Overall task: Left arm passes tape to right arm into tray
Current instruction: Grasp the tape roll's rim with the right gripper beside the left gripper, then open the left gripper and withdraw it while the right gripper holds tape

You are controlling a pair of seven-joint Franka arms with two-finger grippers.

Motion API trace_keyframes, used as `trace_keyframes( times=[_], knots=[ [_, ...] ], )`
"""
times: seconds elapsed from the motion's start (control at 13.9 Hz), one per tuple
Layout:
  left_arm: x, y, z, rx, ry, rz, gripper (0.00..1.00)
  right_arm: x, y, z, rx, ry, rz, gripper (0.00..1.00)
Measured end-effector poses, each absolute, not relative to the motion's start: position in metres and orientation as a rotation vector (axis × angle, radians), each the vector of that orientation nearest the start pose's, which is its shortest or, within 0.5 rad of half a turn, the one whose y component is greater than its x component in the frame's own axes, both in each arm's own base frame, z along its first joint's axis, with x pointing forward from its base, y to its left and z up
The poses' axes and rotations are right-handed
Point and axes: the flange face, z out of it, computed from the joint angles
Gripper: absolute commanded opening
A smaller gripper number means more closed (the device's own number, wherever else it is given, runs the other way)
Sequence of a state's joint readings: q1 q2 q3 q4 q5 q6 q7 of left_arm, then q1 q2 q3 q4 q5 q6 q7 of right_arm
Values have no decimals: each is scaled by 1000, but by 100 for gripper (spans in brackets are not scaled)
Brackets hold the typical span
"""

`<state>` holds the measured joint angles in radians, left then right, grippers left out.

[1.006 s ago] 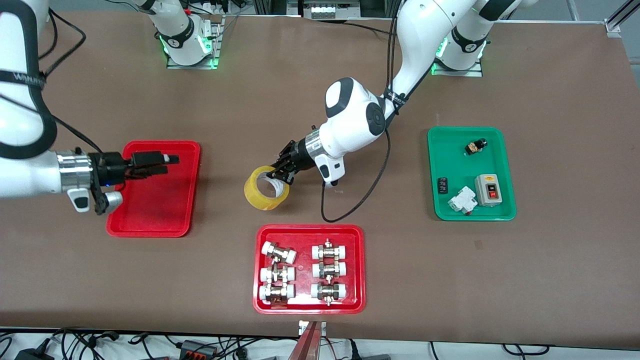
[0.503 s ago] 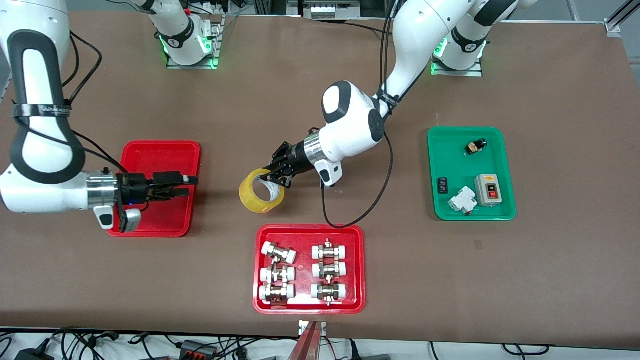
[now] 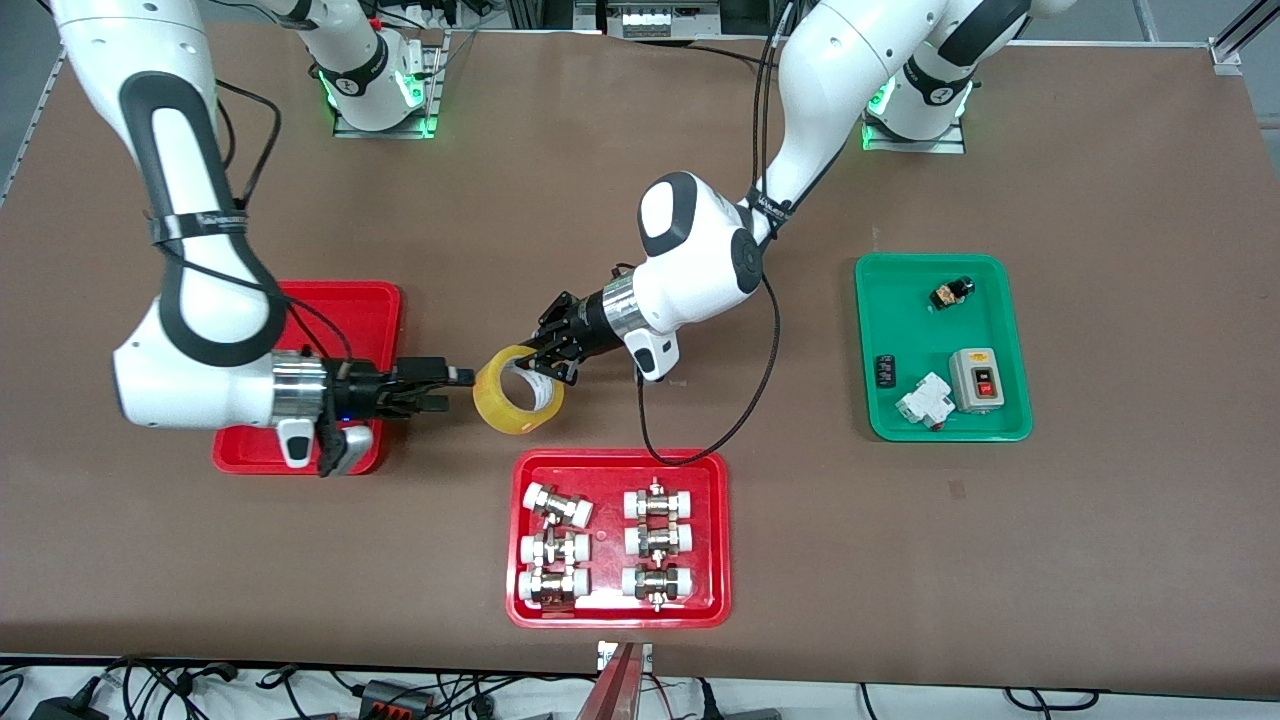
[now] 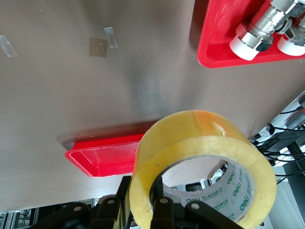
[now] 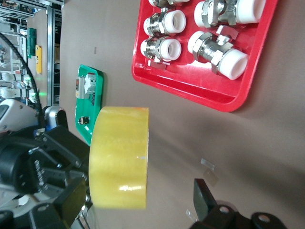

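I should grab the yellow tape roll by its flat sides (image 3: pixel 488 390) with my right gripper next, so that I can lay it in the red tray (image 3: pixel 348 310).
My left gripper (image 3: pixel 548 352) is shut on the wall of the yellow tape roll (image 3: pixel 518 392), one finger inside the core and one outside, and holds it above the table between the two red trays. In the left wrist view the tape (image 4: pixel 205 152) fills the space in front of the left gripper (image 4: pixel 143 212). My right gripper (image 3: pixel 455 390) is open, level with the tape, its tips at the roll's edge. In the right wrist view the tape (image 5: pixel 119 157) sits between the spread fingers (image 5: pixel 205 200). The plain red tray (image 3: pixel 340 300) lies partly under the right arm.
A red tray with several white-and-metal fittings (image 3: pixel 618 470) lies nearer to the front camera than the tape. A green tray (image 3: pixel 900 330) with small electrical parts lies toward the left arm's end. A black cable (image 3: pixel 700 440) loops from the left wrist back to the left forearm.
The right arm has swung from over the plain red tray to the tape. The left gripper has carried the tape a little toward the right arm.
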<state>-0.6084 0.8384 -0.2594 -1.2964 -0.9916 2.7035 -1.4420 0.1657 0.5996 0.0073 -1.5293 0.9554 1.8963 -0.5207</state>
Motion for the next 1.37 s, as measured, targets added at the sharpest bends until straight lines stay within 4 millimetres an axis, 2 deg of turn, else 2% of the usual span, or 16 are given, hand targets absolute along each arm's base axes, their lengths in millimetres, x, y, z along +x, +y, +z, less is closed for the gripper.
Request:
trace_keyframes(
  times=[0.29, 0.36, 0.5, 0.65, 0.86, 1.01, 1.15, 1.22, 1.29, 1.37],
  knots=[
    [566, -541, 299, 1655, 1579, -669, 12, 670, 208, 312, -2267, -279, 48, 100],
    [564, -543, 298, 1659, 1578, -671, 12, 670, 213, 312, -2270, -274, 47, 97],
    [563, -544, 295, 1662, 1580, -673, 12, 670, 215, 313, -2272, -263, 47, 71],
    [564, -543, 294, 1662, 1582, -672, 13, 672, 212, 315, -2275, -259, 39, 49],
    [565, -543, 294, 1660, 1581, -670, 13, 675, 206, 318, -2276, -252, 27, 3],
    [567, -542, 297, 1656, 1578, -665, 17, 677, 206, 322, -2275, -257, 17, 0],
    [568, -542, 300, 1653, 1575, -663, 44, 679, 206, 324, -2274, -259, 10, 0],
    [569, -542, 300, 1648, 1578, -663, 67, 679, 206, 325, -2274, -259, 9, 0],
    [571, -540, 302, 1637, 1582, -663, 94, 679, 206, 325, -2274, -259, 9, 0],
    [577, -536, 306, 1622, 1587, -653, 100, 679, 206, 325, -2275, -258, 8, 0]
  ],
)
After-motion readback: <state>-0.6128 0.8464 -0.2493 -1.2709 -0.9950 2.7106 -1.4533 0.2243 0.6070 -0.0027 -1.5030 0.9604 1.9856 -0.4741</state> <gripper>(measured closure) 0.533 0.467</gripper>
